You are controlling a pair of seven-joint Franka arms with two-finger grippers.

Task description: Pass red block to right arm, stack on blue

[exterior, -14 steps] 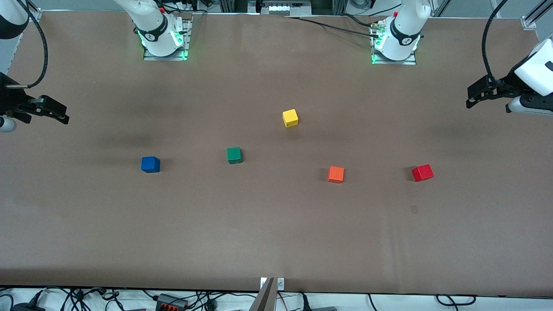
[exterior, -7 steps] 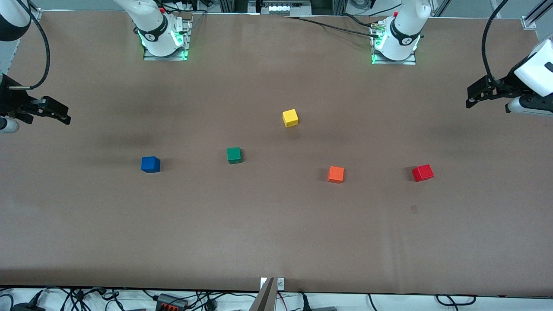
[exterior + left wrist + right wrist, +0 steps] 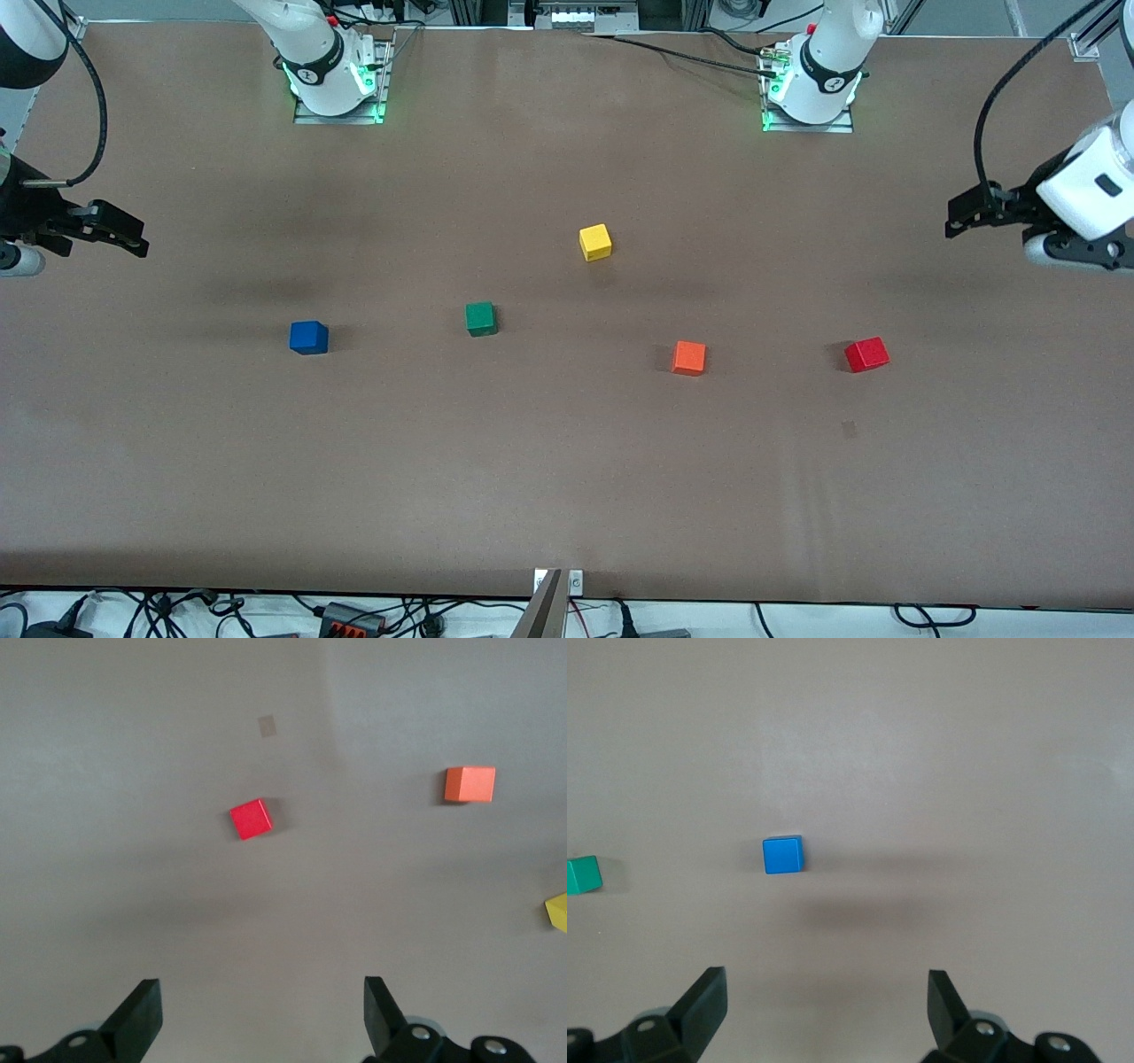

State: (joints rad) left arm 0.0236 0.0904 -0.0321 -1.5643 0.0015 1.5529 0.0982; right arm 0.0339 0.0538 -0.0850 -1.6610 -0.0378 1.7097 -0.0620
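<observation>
The red block [image 3: 866,354] needs to go to my right gripper for the blue cube [image 3: 308,338], so next my left gripper will grab it by its opposite sides.
The red block [image 3: 866,354] lies on the brown table toward the left arm's end; it also shows in the left wrist view [image 3: 251,819]. The blue cube [image 3: 308,338] lies toward the right arm's end and shows in the right wrist view [image 3: 783,855]. My left gripper [image 3: 957,221] is open and empty, up in the air over the table's edge at its own end. My right gripper [image 3: 133,244] is open and empty, in the air over the table at its own end. Both pairs of fingertips show wide apart in the wrist views, the left [image 3: 261,1014] and the right [image 3: 827,1010].
An orange cube [image 3: 688,357] lies beside the red block toward the middle. A green cube [image 3: 480,318] lies between the orange and blue cubes. A yellow cube [image 3: 595,242] lies farther from the front camera, near the middle. A small dark patch [image 3: 850,430] marks the table near the red block.
My left gripper has shifted a little inward over the table and lower in the front view. My right gripper has crept slightly inward. The cubes have not moved.
</observation>
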